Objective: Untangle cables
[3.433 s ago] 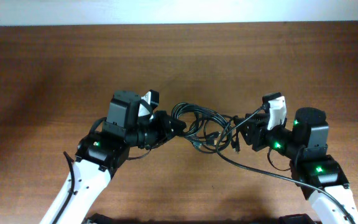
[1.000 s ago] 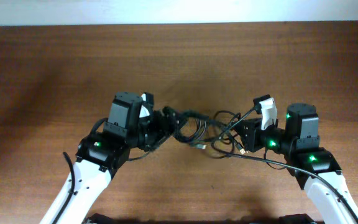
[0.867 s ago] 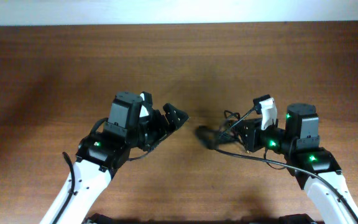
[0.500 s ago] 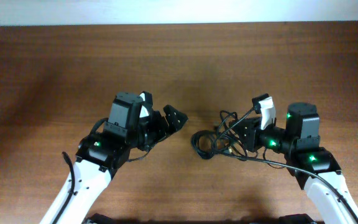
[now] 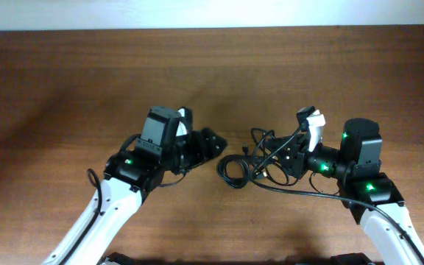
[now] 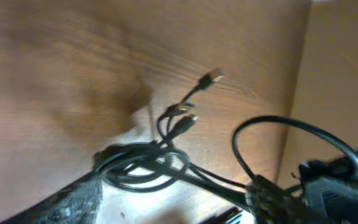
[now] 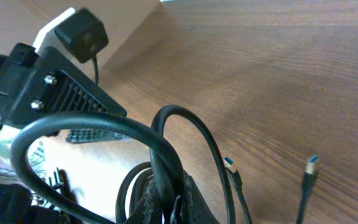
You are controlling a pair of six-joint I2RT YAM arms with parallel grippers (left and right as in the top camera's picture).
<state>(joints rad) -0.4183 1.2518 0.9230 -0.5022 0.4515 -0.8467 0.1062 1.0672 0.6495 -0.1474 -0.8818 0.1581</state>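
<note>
My left gripper grabs the cables by the loose coil point(image 5: 233, 168) point(image 6: 143, 167) next, opposite my right gripper's loop, to pull them apart and untangle them.
The cables point(image 5: 247, 162) are a black bundle in the middle of the table, with a loose coil point(image 5: 233, 168) at its left end. My right gripper point(image 5: 285, 157) is shut on the right side of the bundle. The right wrist view shows one thick loop of the cables point(image 7: 166, 163) pinched between its fingers, and two blue-tipped plug ends point(image 7: 230, 165) lying on the wood. My left gripper point(image 5: 214, 143) stands open just left of the coil, holding nothing. In the left wrist view the coil point(image 6: 143, 167) lies ahead of its fingers, with metal plug ends point(image 6: 213, 76) beyond.
The brown wooden table point(image 5: 65, 88) ends at the back against a white wall. A thicker black wire point(image 5: 311, 193) trails from my right arm across the table. My two arms face each other closely across the bundle.
My left gripper opened and let go of the cables. The bundle sprang toward the right gripper, which kept its grip. The left arm has since shifted a little right, toward the coil.
</note>
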